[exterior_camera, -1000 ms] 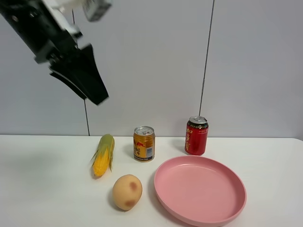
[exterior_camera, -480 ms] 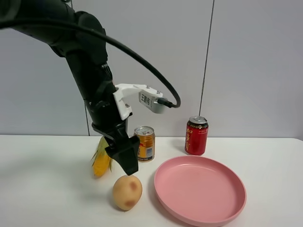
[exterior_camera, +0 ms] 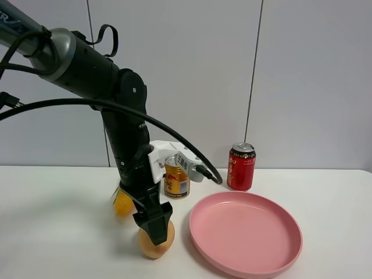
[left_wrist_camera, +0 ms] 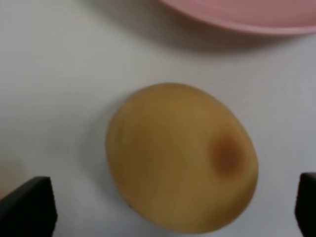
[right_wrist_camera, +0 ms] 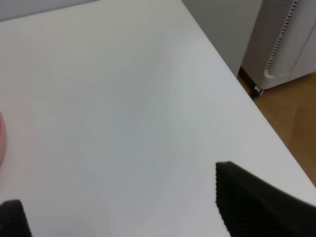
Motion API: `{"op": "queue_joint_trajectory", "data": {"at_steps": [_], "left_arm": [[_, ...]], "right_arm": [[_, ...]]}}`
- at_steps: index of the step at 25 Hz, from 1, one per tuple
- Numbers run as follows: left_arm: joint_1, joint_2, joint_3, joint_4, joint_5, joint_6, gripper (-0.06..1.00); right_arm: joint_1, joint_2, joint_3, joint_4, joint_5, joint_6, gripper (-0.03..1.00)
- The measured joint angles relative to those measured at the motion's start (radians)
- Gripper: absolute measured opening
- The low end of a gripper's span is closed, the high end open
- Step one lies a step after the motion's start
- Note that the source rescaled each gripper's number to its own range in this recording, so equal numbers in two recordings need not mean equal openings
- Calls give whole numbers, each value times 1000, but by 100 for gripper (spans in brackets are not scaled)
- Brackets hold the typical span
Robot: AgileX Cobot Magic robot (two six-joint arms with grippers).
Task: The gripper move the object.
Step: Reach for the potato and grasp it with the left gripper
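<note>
My left gripper is to grab the rounded sides of the potato (exterior_camera: 152, 249) next, so that it can move the potato from its spot beside the pink plate (exterior_camera: 246, 232).
The object is a tan-orange potato (exterior_camera: 152, 249) with a reddish-brown blotch, lying on the white table left of the pink plate. My left gripper (exterior_camera: 156, 229) points down onto it and hides its top. In the left wrist view the potato (left_wrist_camera: 182, 158) fills the middle, and my left gripper (left_wrist_camera: 168, 207) is open, with one black fingertip (left_wrist_camera: 24, 207) on each side of it. I cannot tell whether they touch it. My right gripper (right_wrist_camera: 128, 217) is open and empty over bare table near the table's edge. It is out of the exterior high view.
A pink plate (exterior_camera: 245, 235) lies right of the potato. A short orange can (exterior_camera: 177, 181) and a red can (exterior_camera: 241, 167) stand behind. A corn cob (exterior_camera: 120, 203) is mostly hidden behind the left arm. The table edge (right_wrist_camera: 237, 84) drops to a wooden floor.
The left arm has come down from the upper left onto the potato, and its jaw now stands around it. The potato, cans, corn and plate have not moved.
</note>
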Motion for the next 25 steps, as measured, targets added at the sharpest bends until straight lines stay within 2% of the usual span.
{"op": "queue_joint_trajectory", "data": {"at_steps": [3, 12, 14, 18, 20, 25], "left_arm": [[-4, 14, 0, 1, -25, 0, 99], [-21, 54, 0, 2, -30, 0, 86], [-22, 54, 0, 2, -30, 1, 77], [-22, 54, 0, 1, -27, 1, 51], [-22, 54, 0, 1, -20, 1, 41], [-22, 54, 0, 2, -2, 1, 35]], "right_arm": [[0, 0, 0, 0, 0, 0, 100], [0, 0, 0, 0, 0, 0, 100], [0, 0, 0, 0, 0, 0, 100], [0, 0, 0, 0, 0, 0, 100], [0, 0, 0, 0, 0, 0, 100], [0, 0, 0, 0, 0, 0, 100]]}}
